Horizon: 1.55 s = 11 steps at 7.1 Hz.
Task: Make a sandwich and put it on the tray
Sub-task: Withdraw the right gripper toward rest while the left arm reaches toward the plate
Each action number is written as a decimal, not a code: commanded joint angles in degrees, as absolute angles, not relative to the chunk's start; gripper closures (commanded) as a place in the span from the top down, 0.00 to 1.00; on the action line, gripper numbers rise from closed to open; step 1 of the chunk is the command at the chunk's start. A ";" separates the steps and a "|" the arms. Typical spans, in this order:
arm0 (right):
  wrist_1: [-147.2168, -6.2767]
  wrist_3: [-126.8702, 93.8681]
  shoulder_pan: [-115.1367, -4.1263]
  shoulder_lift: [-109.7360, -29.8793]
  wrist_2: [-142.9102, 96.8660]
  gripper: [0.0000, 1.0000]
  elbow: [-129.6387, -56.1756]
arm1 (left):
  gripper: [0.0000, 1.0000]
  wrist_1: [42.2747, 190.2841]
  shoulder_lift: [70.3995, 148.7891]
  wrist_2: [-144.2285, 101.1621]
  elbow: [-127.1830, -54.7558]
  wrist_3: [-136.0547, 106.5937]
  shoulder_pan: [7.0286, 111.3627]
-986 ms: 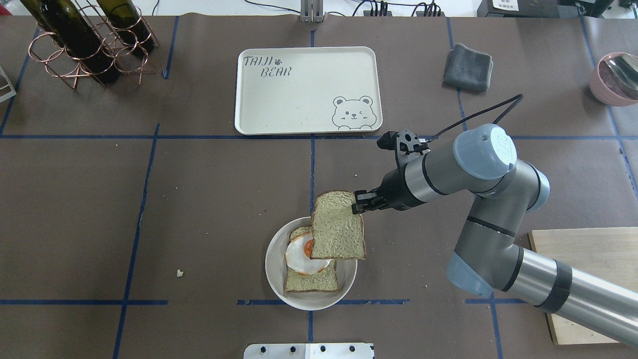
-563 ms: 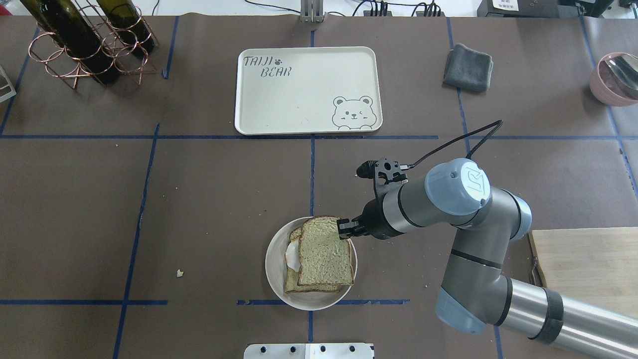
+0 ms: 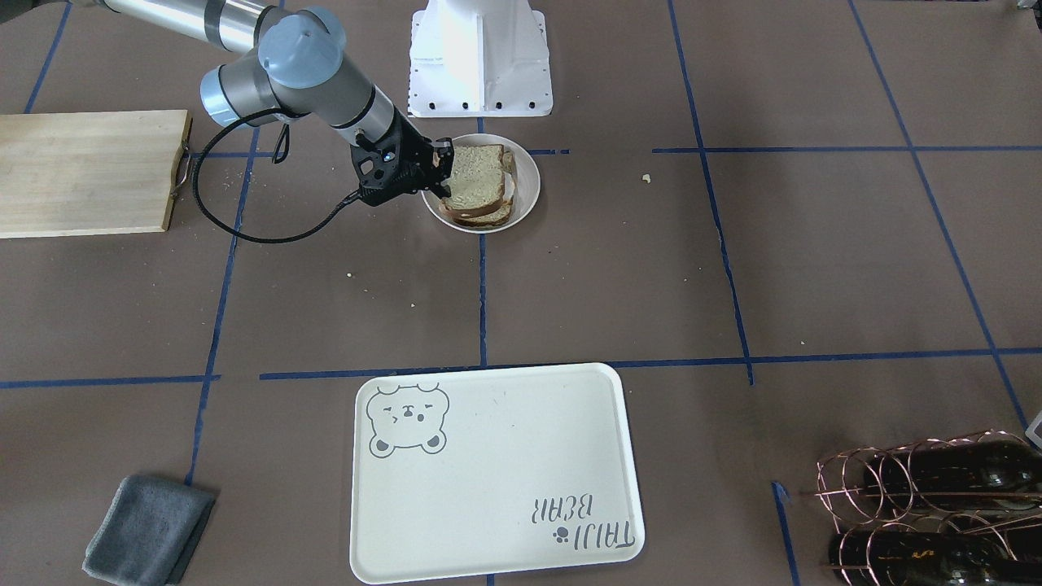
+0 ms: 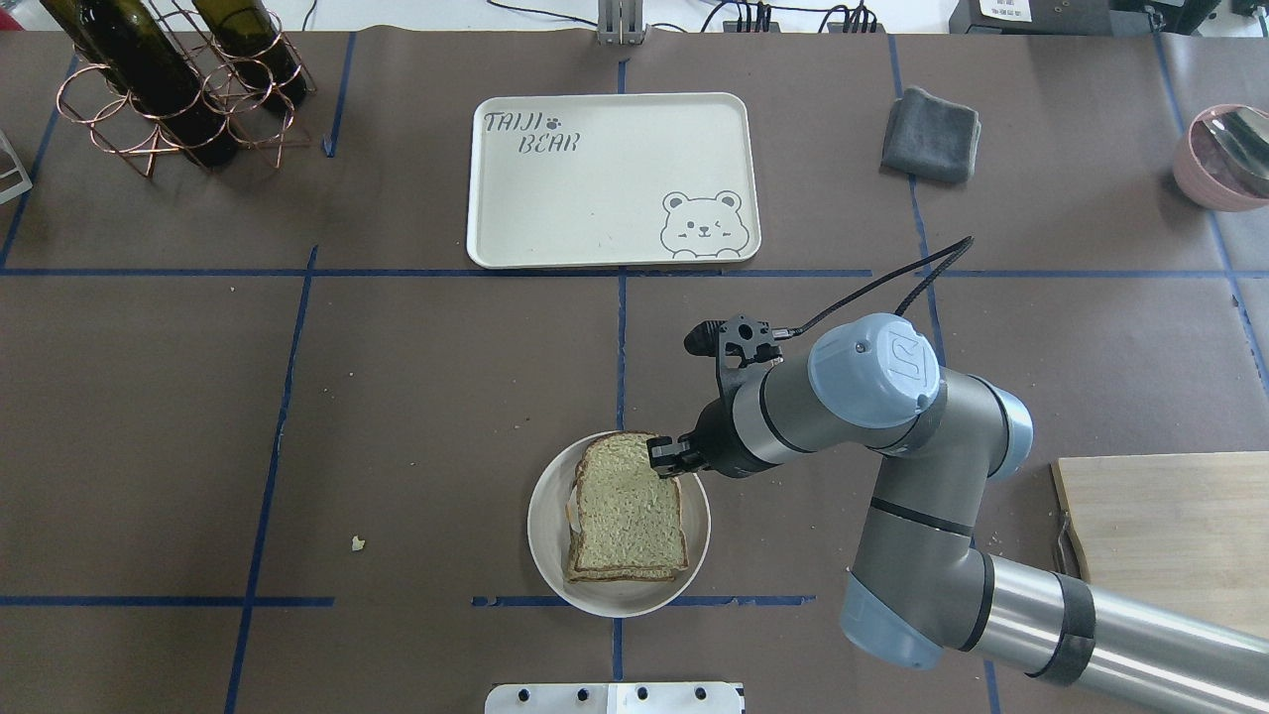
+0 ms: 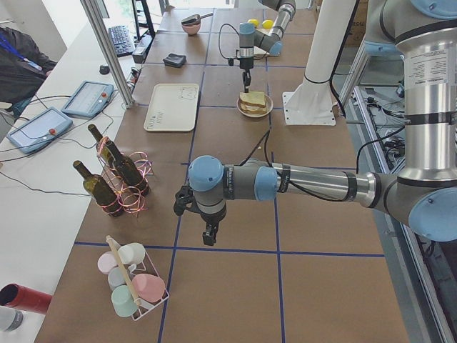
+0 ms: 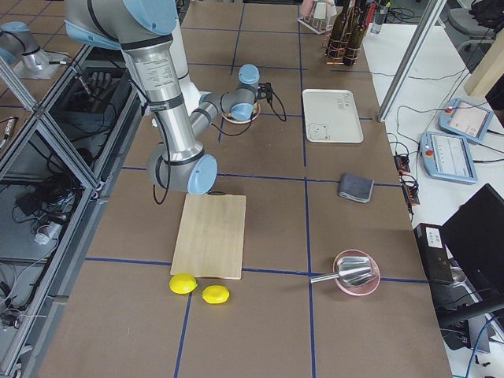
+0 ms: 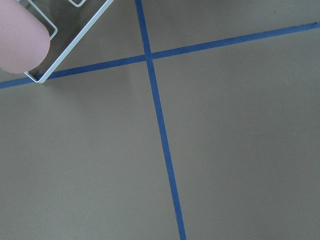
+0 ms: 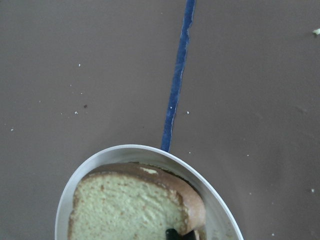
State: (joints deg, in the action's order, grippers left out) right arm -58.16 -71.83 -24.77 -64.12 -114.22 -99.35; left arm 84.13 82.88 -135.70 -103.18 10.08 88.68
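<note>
The top slice's edge rests on the lower slice inside the dish, so the top slice would settle. It is now time for my right gripper to release the top slice.
The sandwich stack sits in a small round white dish near the table's front middle. The top bread slice lies over the lower slice and hides the egg. My right gripper is shut on the top slice's far right corner, low over the dish; it also shows in the front-facing view. The right wrist view shows the slice and the dish rim. The cream tray with the bear drawing lies bare at the far middle. My left gripper hangs far to the left; I cannot tell whether it is open.
A wooden cutting board lies at the right front. A grey cloth lies right of the tray. A copper bottle rack stands at the far left. A pink bowl sits at the far right. A cup rack stands near my left arm.
My right gripper has moved to the front and left with the top slice. The slice now lies on the stack and covers the egg, which showed before.
</note>
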 commanded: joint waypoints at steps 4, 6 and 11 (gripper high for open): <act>-61.25 -74.18 -26.17 -64.16 -112.23 1.00 -100.02 | 1.00 84.20 82.88 -135.70 -103.62 10.02 88.59; -73.15 -72.44 -31.26 -63.98 -113.11 1.00 -105.35 | 1.00 84.20 82.88 -135.62 -104.41 10.02 88.68; -93.84 -36.04 -51.99 -66.60 -122.94 1.00 -106.35 | 1.00 91.01 95.36 -136.57 -104.24 9.14 88.07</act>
State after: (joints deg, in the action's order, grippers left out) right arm -89.33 -47.10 -46.47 -65.00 -120.25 -106.41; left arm 86.84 93.26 -135.90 -104.55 9.27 88.40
